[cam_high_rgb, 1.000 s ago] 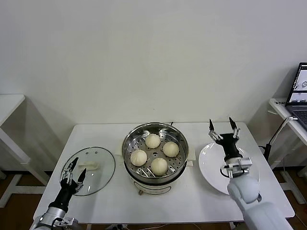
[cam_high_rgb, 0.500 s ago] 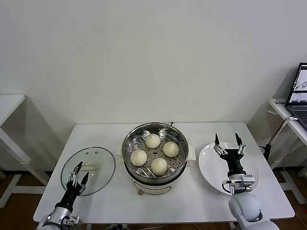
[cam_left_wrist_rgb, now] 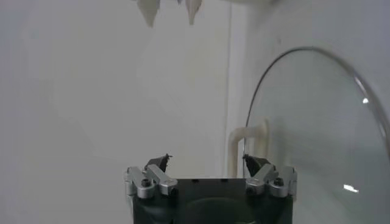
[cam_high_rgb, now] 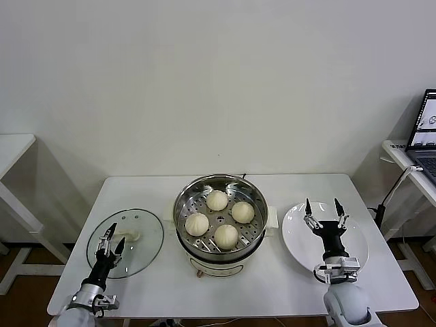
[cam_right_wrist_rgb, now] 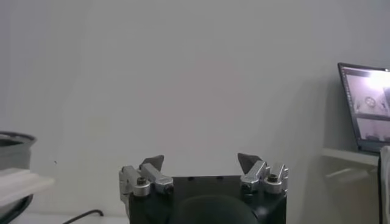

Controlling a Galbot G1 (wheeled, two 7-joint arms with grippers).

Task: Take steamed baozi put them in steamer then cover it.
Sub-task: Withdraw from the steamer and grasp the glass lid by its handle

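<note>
The cream handle [cam_high_rgb: 129,236] is outside my left gripper's fingers, on top of the glass cover [cam_high_rgb: 139,235], so my fingers would miss it if I closed now. I need to reach the handle first.
The steel steamer [cam_high_rgb: 219,196] stands at the table's middle with several cream-white baozi [cam_high_rgb: 217,200] on its perforated tray. The glass cover [cam_high_rgb: 139,235] lies flat on the table to its left, its cream handle [cam_high_rgb: 129,236] up; it also shows in the left wrist view [cam_left_wrist_rgb: 317,140]. My left gripper [cam_high_rgb: 110,238] is open and empty, over the cover just left of its handle. My right gripper [cam_high_rgb: 322,208] is open and empty, pointing up over the white plate [cam_high_rgb: 296,231].
The white plate lies right of the steamer. A laptop [cam_high_rgb: 426,129] sits on a side table at the far right, and another white table [cam_high_rgb: 10,153] stands at the far left. The steamer's rim shows at the edge of the right wrist view [cam_right_wrist_rgb: 15,146].
My right gripper has come down some but is still high over the plate. My left gripper dipped toward me at the cover's near edge, then came back a little. Baozi, steamer and cover have not moved.
</note>
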